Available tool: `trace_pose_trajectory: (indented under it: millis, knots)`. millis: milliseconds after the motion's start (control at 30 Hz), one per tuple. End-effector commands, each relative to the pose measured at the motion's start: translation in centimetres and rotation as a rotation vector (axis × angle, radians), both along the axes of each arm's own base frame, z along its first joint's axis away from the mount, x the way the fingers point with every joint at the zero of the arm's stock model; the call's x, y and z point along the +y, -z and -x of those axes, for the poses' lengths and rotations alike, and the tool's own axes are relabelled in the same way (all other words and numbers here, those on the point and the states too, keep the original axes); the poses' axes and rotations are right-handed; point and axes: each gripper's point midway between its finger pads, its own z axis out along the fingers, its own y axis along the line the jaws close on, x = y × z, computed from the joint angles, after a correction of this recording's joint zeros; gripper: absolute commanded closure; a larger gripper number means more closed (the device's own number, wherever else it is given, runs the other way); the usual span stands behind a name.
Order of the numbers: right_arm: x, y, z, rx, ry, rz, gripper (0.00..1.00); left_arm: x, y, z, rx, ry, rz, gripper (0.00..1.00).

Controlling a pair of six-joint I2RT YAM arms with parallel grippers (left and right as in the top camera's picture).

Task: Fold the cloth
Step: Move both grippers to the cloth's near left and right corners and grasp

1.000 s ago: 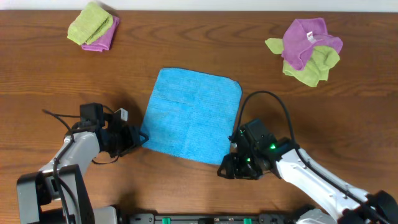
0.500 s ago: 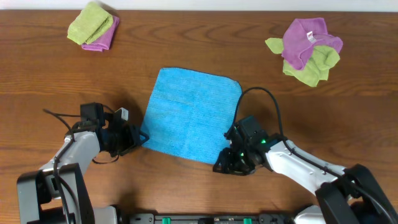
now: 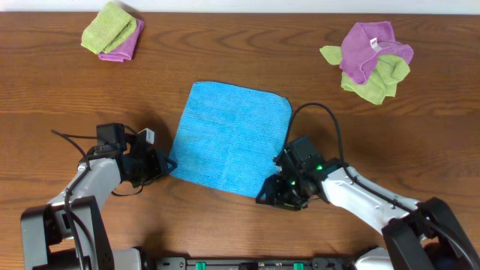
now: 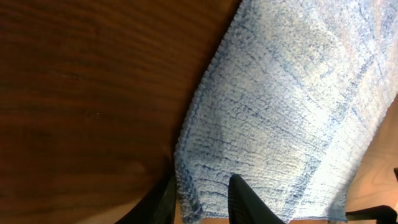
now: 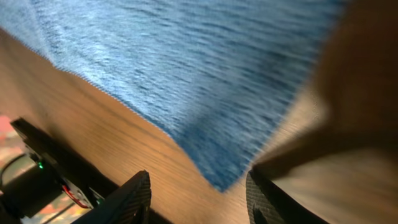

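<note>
My left gripper needs to take the blue cloth's near corner next, opposite my right gripper's corner. Then it can fold the cloth's near edge over evenly.
The bright blue cloth lies spread flat on the wooden table. My left gripper is low at its near left corner. In the left wrist view the cloth fills the right side, and the left gripper's fingers stand slightly apart with the corner's edge between them. My right gripper is at the near right corner. In the right wrist view its fingers are open and wide apart, and the tip of the cloth points down between them. No white tag shows on the blue cloth.
A lime-green and purple cloth bundle lies at the far left. A purple and lime-green heap lies at the far right. The right arm's black cable loops beside the blue cloth's right edge.
My right gripper has moved a little left and up, closer to the cloth's near right corner. The left gripper and the cloth have not moved.
</note>
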Motion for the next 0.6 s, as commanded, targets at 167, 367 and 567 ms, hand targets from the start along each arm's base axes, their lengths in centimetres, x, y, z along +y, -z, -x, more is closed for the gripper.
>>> trace_pose_trajectory:
  millis: [167,367,567]
  knots:
    - [-3.6,2.5,-0.5,0.033,0.128,0.160,0.55,0.4,0.6,0.1,0.007,-0.003,-0.021,0.68]
    - [-3.0,2.3,-1.6,-0.004,0.147,0.136,0.57,0.9,0.8,-0.2,-0.006,-0.009,-0.055,0.69]
    - [-3.0,2.3,-1.8,-0.012,0.153,0.134,0.65,0.7,0.7,-0.2,-0.004,-0.008,-0.045,0.68]
